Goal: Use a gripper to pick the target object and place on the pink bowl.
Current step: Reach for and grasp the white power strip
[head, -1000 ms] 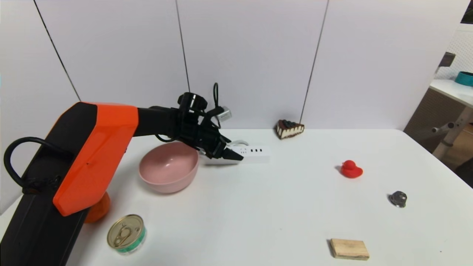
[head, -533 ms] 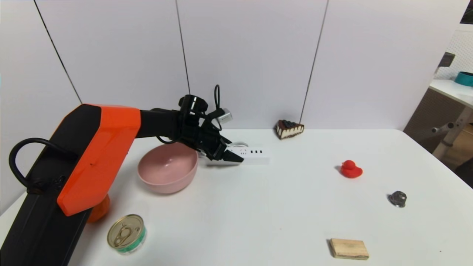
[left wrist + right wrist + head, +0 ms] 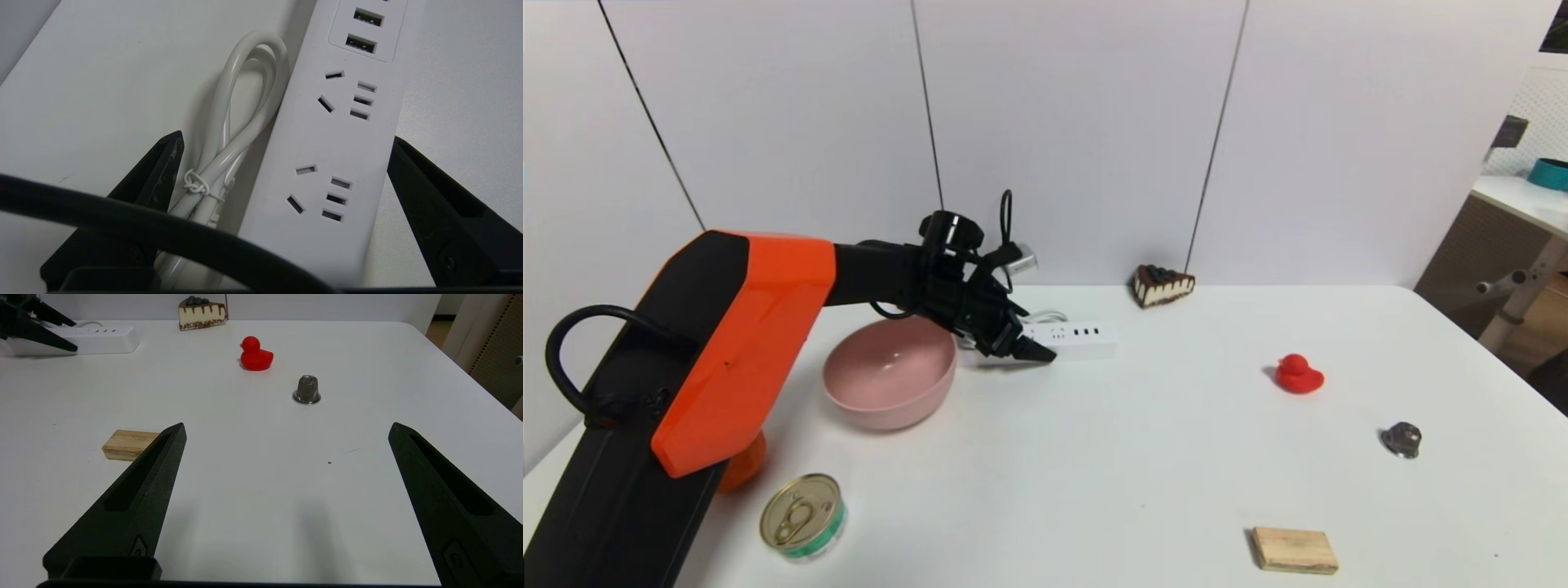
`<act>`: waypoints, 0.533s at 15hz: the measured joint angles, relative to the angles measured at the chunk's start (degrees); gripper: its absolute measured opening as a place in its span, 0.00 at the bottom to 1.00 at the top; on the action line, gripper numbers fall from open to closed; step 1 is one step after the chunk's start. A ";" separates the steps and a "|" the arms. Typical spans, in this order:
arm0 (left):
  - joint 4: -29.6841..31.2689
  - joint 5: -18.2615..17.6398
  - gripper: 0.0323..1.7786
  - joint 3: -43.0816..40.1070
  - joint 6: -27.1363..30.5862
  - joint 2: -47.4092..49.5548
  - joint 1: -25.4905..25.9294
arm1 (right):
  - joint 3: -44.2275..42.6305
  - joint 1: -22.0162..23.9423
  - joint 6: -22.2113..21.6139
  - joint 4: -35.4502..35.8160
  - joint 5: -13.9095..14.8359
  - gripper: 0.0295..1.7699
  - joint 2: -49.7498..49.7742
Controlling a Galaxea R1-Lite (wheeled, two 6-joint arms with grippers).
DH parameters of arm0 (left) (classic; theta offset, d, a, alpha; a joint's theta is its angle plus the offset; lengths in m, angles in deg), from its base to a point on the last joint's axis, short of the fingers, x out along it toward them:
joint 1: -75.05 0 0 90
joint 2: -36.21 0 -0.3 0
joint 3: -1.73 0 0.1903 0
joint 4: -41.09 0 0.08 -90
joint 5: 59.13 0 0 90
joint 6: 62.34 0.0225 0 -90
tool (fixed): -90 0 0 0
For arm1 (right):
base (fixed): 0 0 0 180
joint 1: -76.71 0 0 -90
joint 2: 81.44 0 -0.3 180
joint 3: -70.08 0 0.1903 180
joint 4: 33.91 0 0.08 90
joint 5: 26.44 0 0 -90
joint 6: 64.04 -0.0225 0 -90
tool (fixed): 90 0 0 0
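Observation:
My left gripper picks up the power strip (image 3: 1080, 340) by its socketed middle (image 3: 1034, 334) next, beside the cord's tie, to place it on the pink bowl.
The target object, a long white power strip (image 3: 1080, 340), lies on the table just right of the pink bowl (image 3: 889, 371), its looped white cord (image 3: 241, 110) beside it on the far side. My left gripper (image 3: 1023, 346) is open and low over the strip's bowl-side end. In the left wrist view the left gripper (image 3: 284, 141) straddles the strip (image 3: 339, 143) and the cord, one finger outside each, with nothing squeezed. The strip's end nearest the bowl is hidden behind the gripper. My right gripper (image 3: 286, 428) hangs open above bare table, out of the head view.
A cake slice (image 3: 1164, 286) sits at the back wall. A red duck (image 3: 1298, 374), a dark capsule (image 3: 1402, 439) and a tan wooden block (image 3: 1294, 550) lie on the right. A tin can (image 3: 802, 517) and an orange (image 3: 742, 467), partly behind my left arm, are front left.
My left gripper has sunk a little and drawn slightly left over the strip. The pink bowl and the strip have shifted a bit leftward. The jaws stayed wide.

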 joint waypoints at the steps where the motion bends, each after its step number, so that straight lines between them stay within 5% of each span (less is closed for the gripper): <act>1: 0.02 0.17 0.95 0.00 0.01 0.00 -0.02 | 0.00 0.00 -0.02 0.02 0.02 0.97 0.00; 4: 0.02 0.27 0.95 0.02 0.04 0.04 -0.06 | 0.00 0.00 -0.02 0.02 0.02 0.97 0.00; 8: -0.20 0.61 0.65 0.05 -0.16 0.54 -0.11 | 0.00 0.00 -0.02 0.00 0.00 0.97 0.00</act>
